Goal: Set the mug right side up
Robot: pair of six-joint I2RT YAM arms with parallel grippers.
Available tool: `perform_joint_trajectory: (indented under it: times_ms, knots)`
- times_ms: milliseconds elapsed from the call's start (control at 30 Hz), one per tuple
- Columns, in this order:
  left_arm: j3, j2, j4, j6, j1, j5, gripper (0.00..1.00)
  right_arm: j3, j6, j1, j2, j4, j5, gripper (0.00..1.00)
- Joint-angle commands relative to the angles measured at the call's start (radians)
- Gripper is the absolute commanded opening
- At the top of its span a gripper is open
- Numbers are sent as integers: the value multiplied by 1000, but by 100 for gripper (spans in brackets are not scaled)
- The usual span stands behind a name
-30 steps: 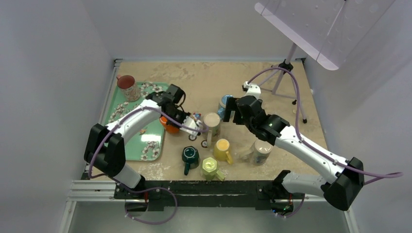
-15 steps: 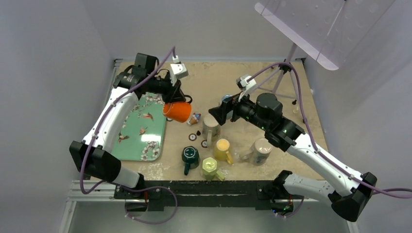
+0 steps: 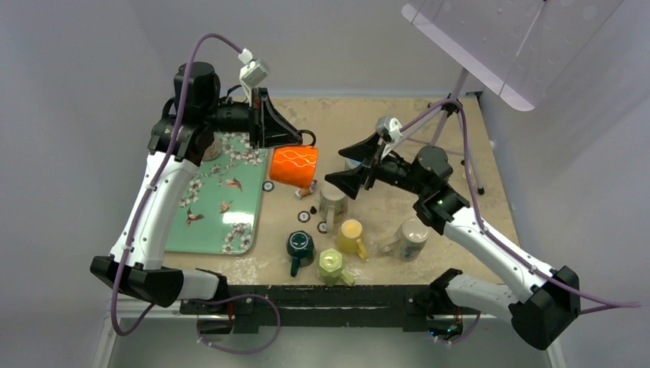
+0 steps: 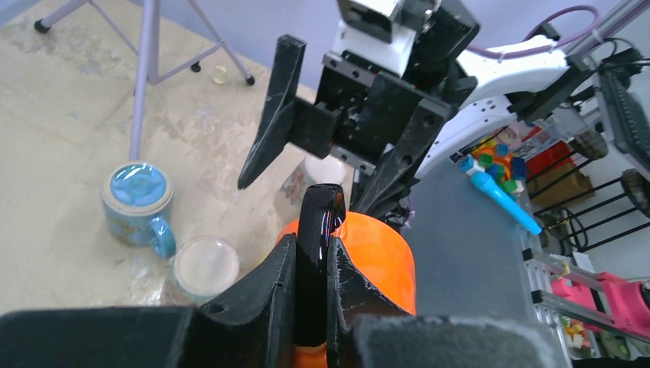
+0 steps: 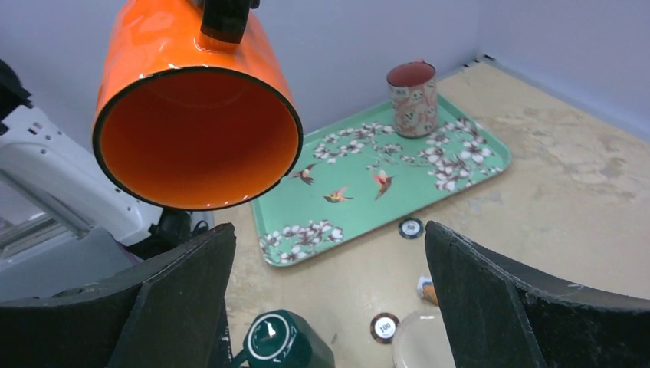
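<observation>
My right gripper will next pinch the mug's rim at its opening, so my left gripper is free to regrasp and upright the orange mug (image 3: 293,166).
My left gripper (image 3: 300,143) is shut on the black handle (image 4: 318,222) of the orange mug (image 3: 293,166) and holds it in the air above the table, beside the tray. The mug lies on its side, mouth towards the right arm. In the left wrist view the handle sits pinched between my fingers (image 4: 280,280), with the orange body (image 4: 379,257) beyond. My right gripper (image 3: 349,163) is wide open and empty, facing the mug. In the right wrist view the mug's open mouth (image 5: 199,130) hangs up and left of my open right gripper (image 5: 329,253), not touching it.
A green floral tray (image 3: 222,207) lies at the left with a patterned mug (image 5: 412,100) on it. Several mugs stand mid-table: beige (image 3: 333,201), yellow (image 3: 351,232), dark green base-up (image 3: 300,245), yellow-green (image 3: 331,263), patterned (image 3: 412,238). Poker chips (image 5: 383,326) lie around. A tripod (image 3: 452,115) stands at the back right.
My left arm lifted the orange mug off the table and swung it up and back, mouth turned right. My right gripper rose and turned left to face it, jaws open.
</observation>
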Motion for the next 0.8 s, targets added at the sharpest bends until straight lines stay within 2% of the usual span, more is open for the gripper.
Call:
perform_joint_trajectory:
  times_ms: [0, 167, 333, 467, 567, 633, 667, 767]
  knots:
    - [1, -15, 209, -192, -4, 94, 0, 35, 108, 18, 81, 253, -111, 97]
    - [6, -9, 201, -178, -22, 107, 0, 98, 105, 63, 125, 300, -70, 98]
    - [-1, -14, 155, -128, -32, 118, 0, 141, 134, 63, 175, 344, -94, 98]
    - [-1, -18, 129, -98, -34, 127, 0, 161, 142, 63, 200, 365, -102, 94]
    - [-5, -18, 165, -123, -40, 135, 0, 206, 163, 66, 245, 377, -130, 78]
    - [-12, -18, 194, -144, -41, 132, 0, 211, 171, 70, 259, 398, -131, 62]
    - [-15, -19, 198, -143, -41, 129, 0, 211, 174, 71, 260, 407, -132, 51]
    - [-21, -22, 150, -93, -36, 60, 0, 193, 168, 71, 236, 413, -115, 7]
